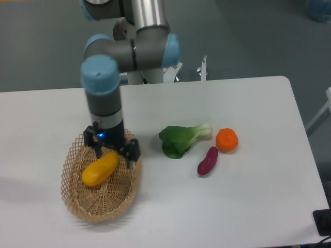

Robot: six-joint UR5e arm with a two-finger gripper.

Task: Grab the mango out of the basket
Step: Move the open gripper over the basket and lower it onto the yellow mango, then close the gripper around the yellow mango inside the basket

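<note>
The yellow-orange mango needs to be grabbed by its upper end point(110, 158) next, so my gripper can pick it out of the wicker basket point(88, 206).
The yellow-orange mango point(99, 169) lies tilted inside the oval wicker basket point(88, 206) at the left of the white table. My gripper point(114, 156) hangs over the basket with its fingers spread open, one on each side of the mango's upper right end. Nothing is held between the fingers. The gripper body hides the basket's far rim.
A green bok choy point(181, 139) lies right of the basket. Further right are a round orange citrus point(226, 140) and a small purple sweet potato point(207, 160). The arm's base stands behind the table's far edge.
</note>
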